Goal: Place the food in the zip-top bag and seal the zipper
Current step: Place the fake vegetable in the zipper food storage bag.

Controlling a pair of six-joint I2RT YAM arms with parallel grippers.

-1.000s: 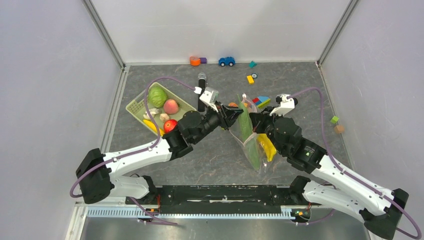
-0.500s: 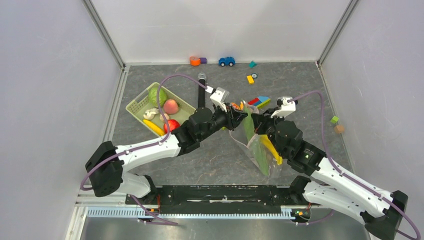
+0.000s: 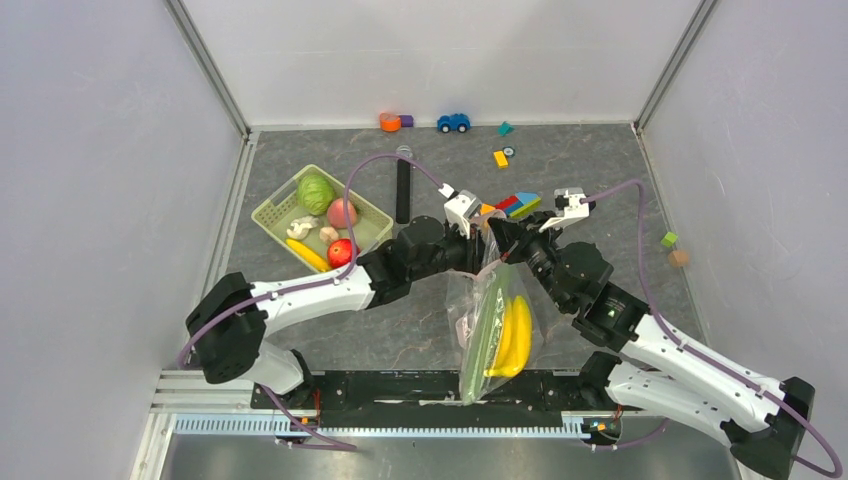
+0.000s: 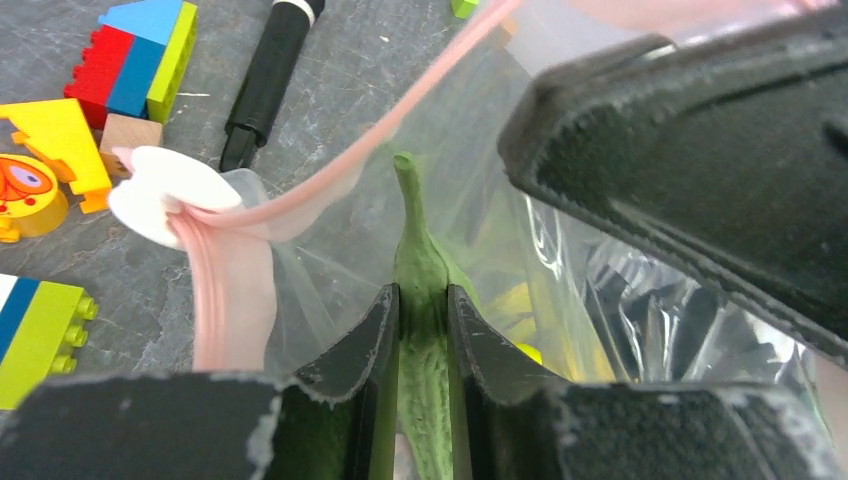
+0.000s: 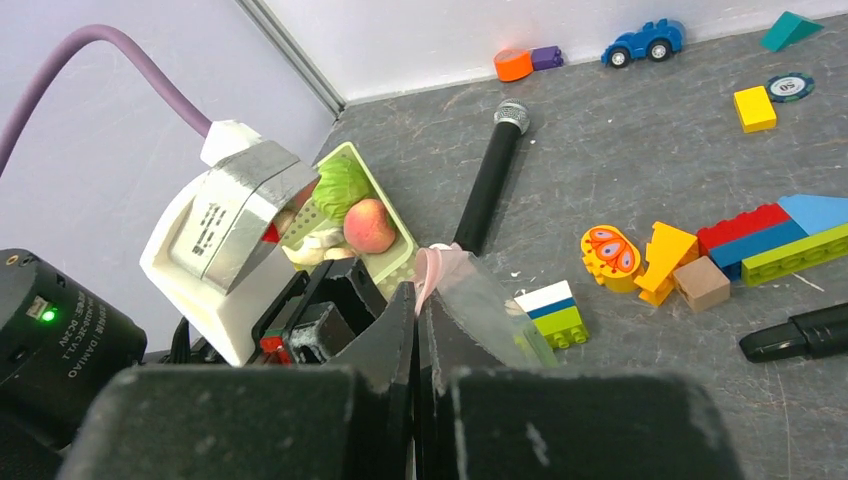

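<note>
The long green vegetable hangs inside the bag, and its stem is inside the bag's pink zipper, so the robot's left gripper should release the long green vegetable next.
The clear zip-top bag point(image 3: 497, 320) hangs off the table between my two grippers. A yellow banana point(image 3: 515, 335) and the long green vegetable point(image 3: 481, 340) are inside it. My right gripper point(image 3: 505, 240) is shut on the bag's pink zipper edge point(image 5: 432, 265). My left gripper point(image 3: 478, 237) is at the bag's mouth, shut on the stem of the long green vegetable point(image 4: 422, 270). The pink zipper strip point(image 4: 300, 200) curves beside it. The cabbage point(image 3: 316, 192), pinkish fruit point(image 3: 342, 212) and tomato point(image 3: 341, 251) lie in the pale green basket point(image 3: 272, 212).
A black microphone point(image 3: 403, 190) lies behind the left arm. Coloured blocks point(image 3: 520, 203) sit behind the grippers. A blue toy car point(image 3: 453, 122), an orange piece point(image 3: 389, 122) and a yellow block point(image 3: 500, 158) are near the back wall. Two small blocks point(image 3: 672, 248) lie at the right wall.
The bag is still held up, and its lower end has moved toward the near edge. The banana and long green vegetable have dropped lower in it. The left gripper has moved right, up to the right gripper.
</note>
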